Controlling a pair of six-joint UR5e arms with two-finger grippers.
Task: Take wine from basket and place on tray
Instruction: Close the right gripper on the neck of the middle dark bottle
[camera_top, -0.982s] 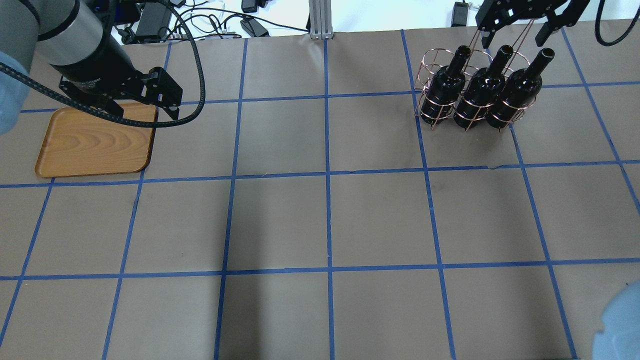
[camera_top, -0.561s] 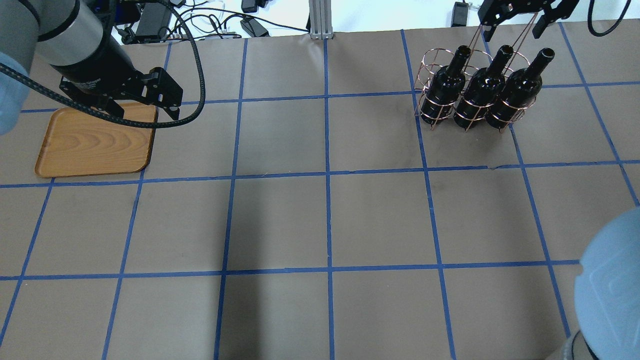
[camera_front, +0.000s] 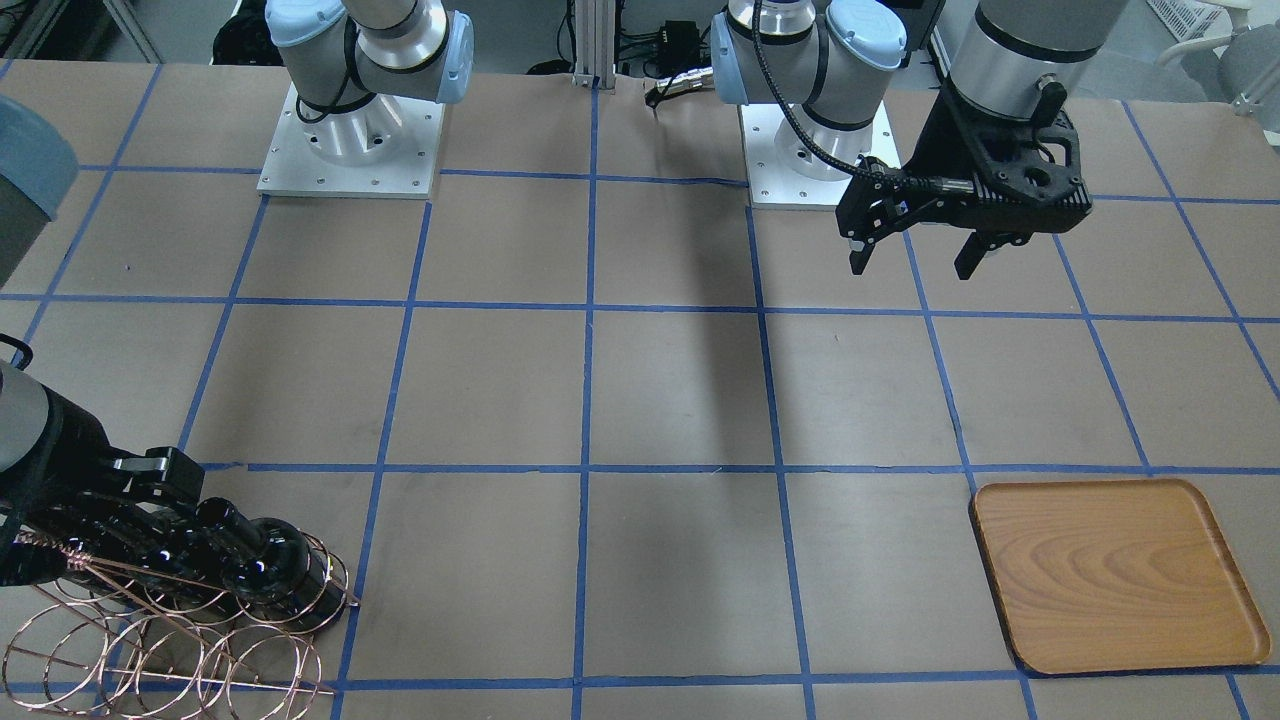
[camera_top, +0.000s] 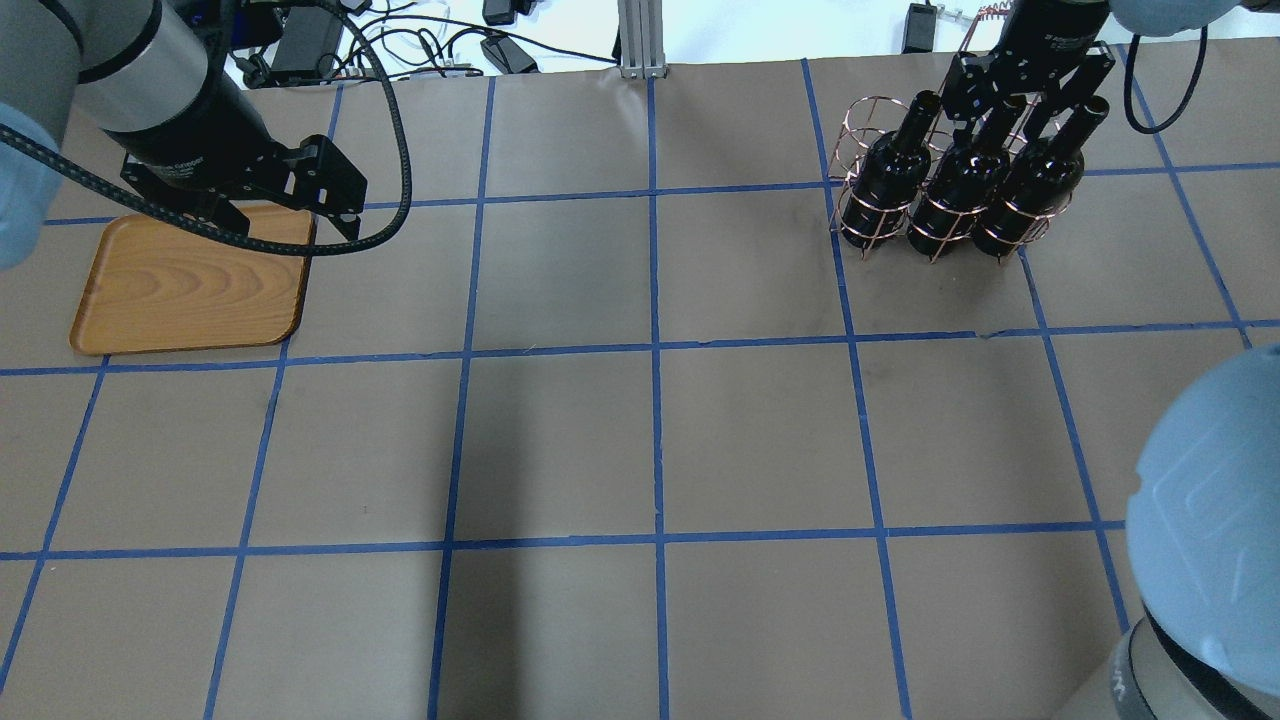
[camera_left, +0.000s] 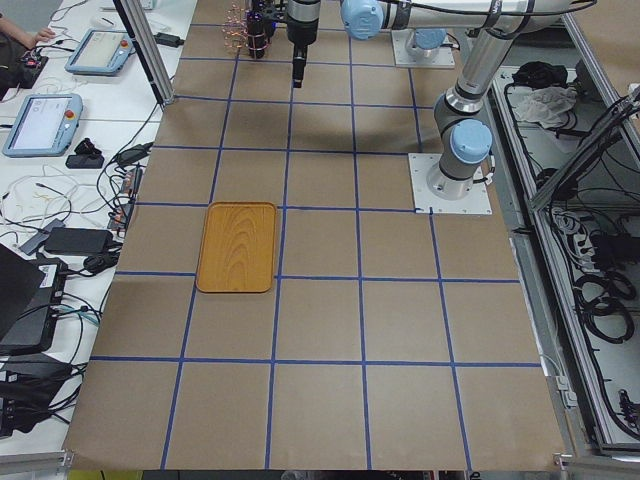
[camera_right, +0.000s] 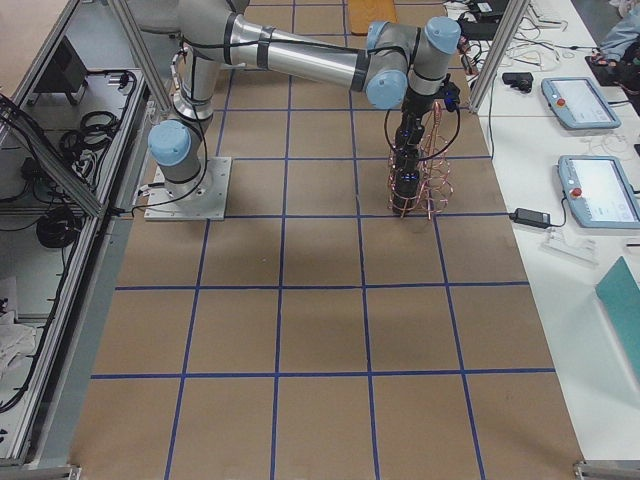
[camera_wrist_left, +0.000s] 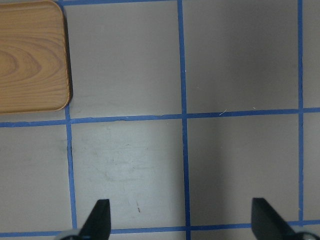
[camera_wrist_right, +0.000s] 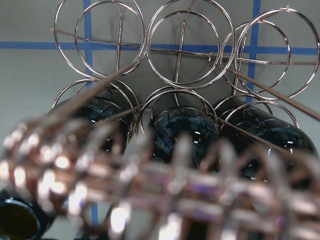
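My right gripper grabs the middle near-black bottle by its neck next, to move the wine from basket to tray (camera_front: 1119, 574).
Three near-black wine bottles (camera_top: 950, 195) stand in the copper wire basket (camera_top: 866, 118) at the far right; all three bottles and the empty rings show in the right wrist view behind the blurred twisted handle (camera_wrist_right: 150, 185). My right gripper (camera_top: 1030, 100) is open, low over the bottle necks, its fingers on either side of the middle and right necks, gripping nothing. The wooden tray (camera_top: 190, 285) lies empty at the far left. My left gripper (camera_top: 285, 220) hovers open and empty, high up to the right of the tray and clear of it; the tray corner (camera_wrist_left: 30, 55) shows in its wrist view.
Cables and power bricks (camera_top: 400, 40) and an aluminium post (camera_top: 640, 40) lie beyond the far edge. My right arm's elbow (camera_top: 1210, 500) hangs over the near right of the table. The basket's rear rings (camera_wrist_right: 185, 45) hold nothing. The arm bases (camera_front: 350, 130) stand at my side.
My right gripper has come down from beyond the basket onto the bottle necks. Its elbow has swung further into the near right corner. The left arm has not moved.
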